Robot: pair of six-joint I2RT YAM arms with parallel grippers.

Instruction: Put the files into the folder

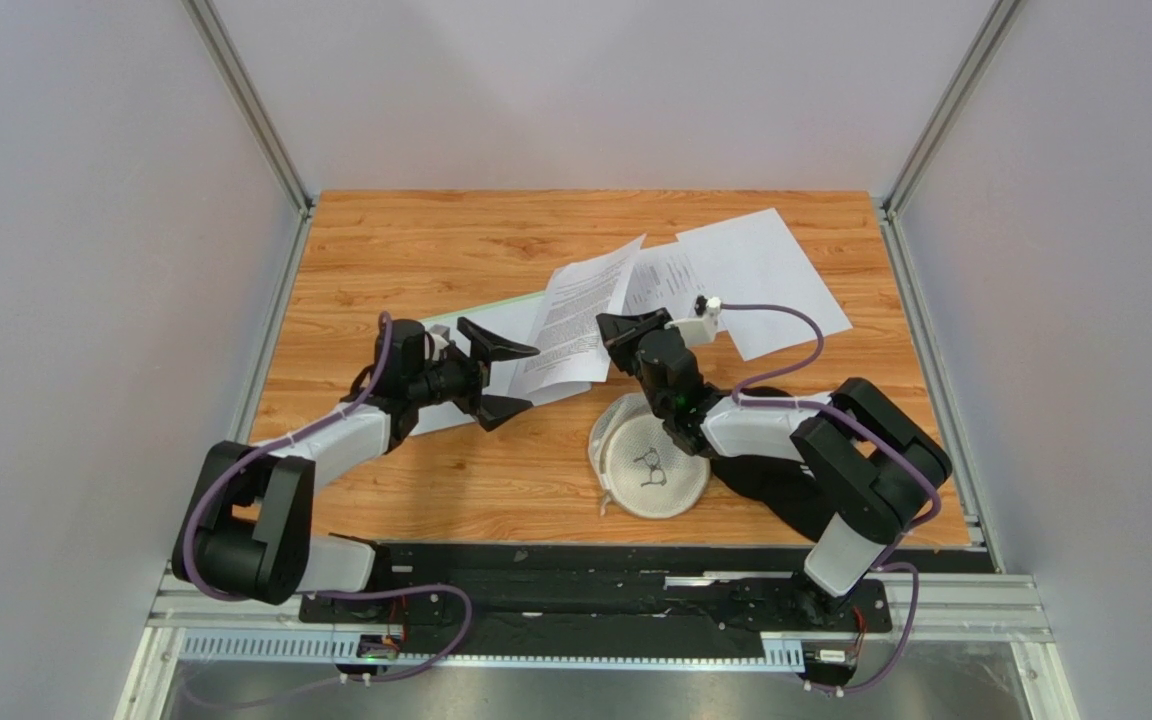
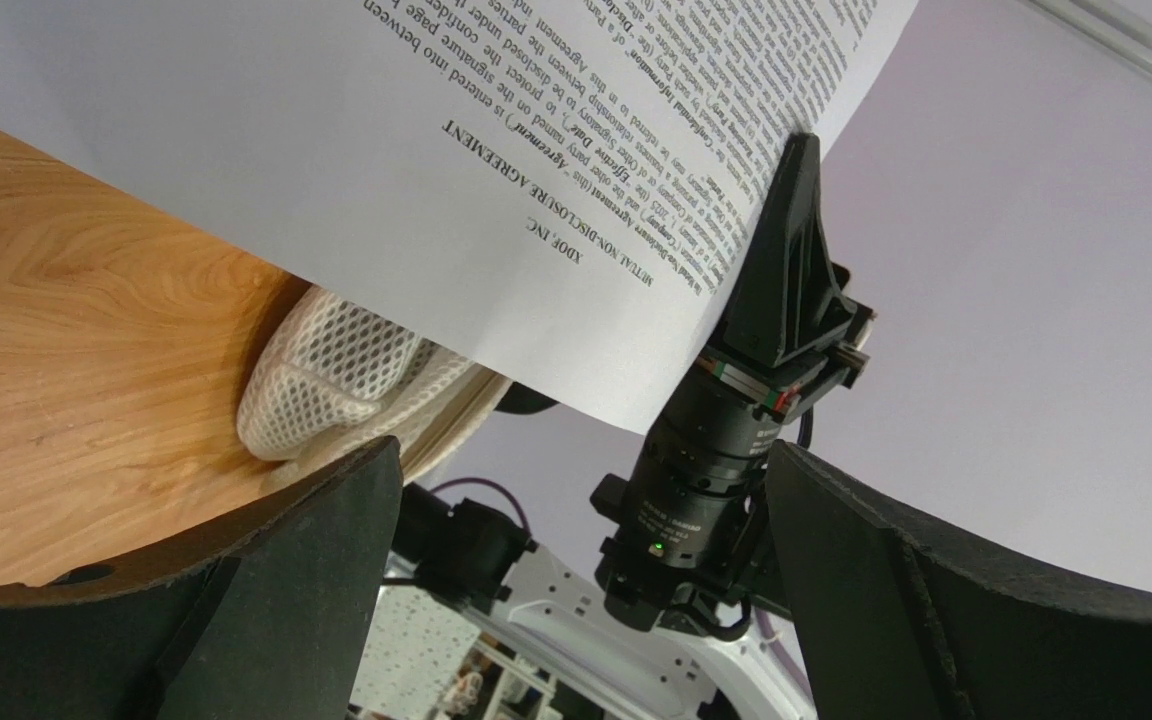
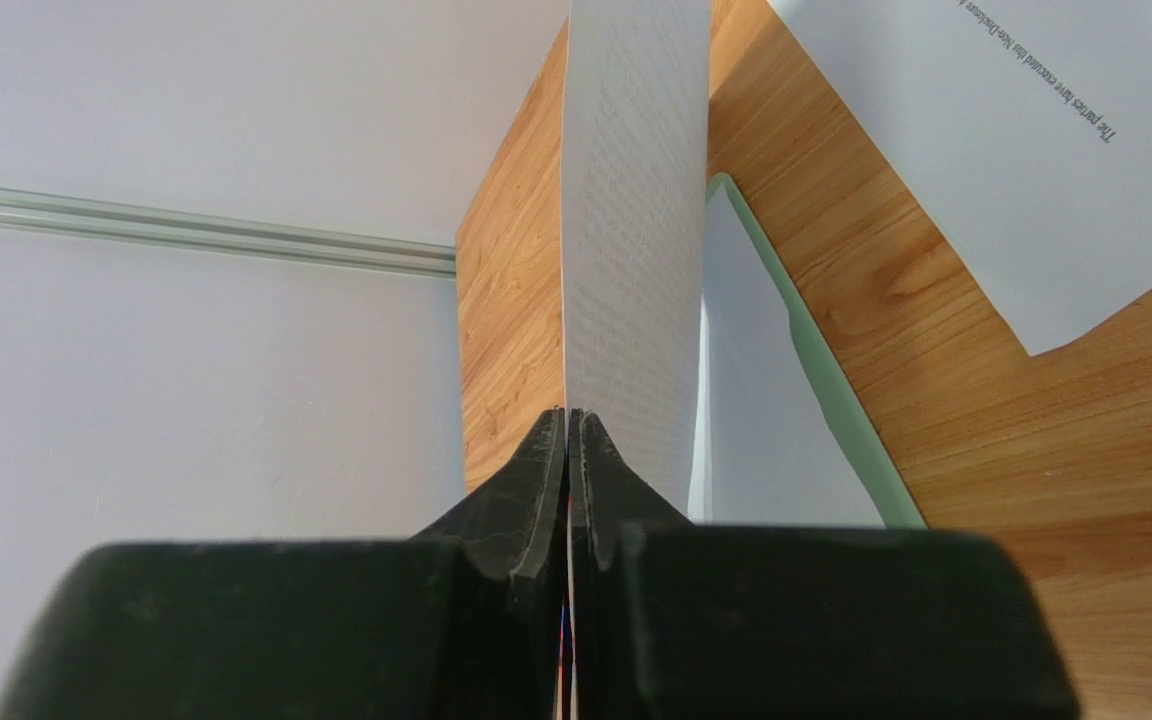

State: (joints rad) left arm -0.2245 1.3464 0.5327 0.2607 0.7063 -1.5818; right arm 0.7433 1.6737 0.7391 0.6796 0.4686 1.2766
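Note:
Next, my left gripper grips the file's titled edge (image 1: 560, 384), away from the right gripper's hold, to stretch the printed file flat into the folder (image 1: 503, 312).
My right gripper (image 3: 570, 417) is shut on the edge of a printed file sheet (image 3: 635, 225), which stands edge-on in its wrist view. In the top view that sheet (image 1: 582, 312) hangs lifted over the table's middle, with the right gripper (image 1: 612, 330) at its right edge. My left gripper (image 1: 522, 380) is open beside the sheet's lower left corner, with nothing between its fingers (image 2: 267, 600). Its wrist view shows the sheet's printed face (image 2: 582, 165) above. The light-green folder (image 3: 820, 387) lies flat with a white sheet (image 3: 763, 435) on it, mostly hidden under the left gripper in the top view. More files (image 1: 755, 270) lie at the back right.
A white mesh bag (image 1: 650, 465) rests near the front centre, just under the right arm's wrist, and also shows in the left wrist view. Metal frame posts and grey walls border the wooden table (image 1: 387, 240) on three sides.

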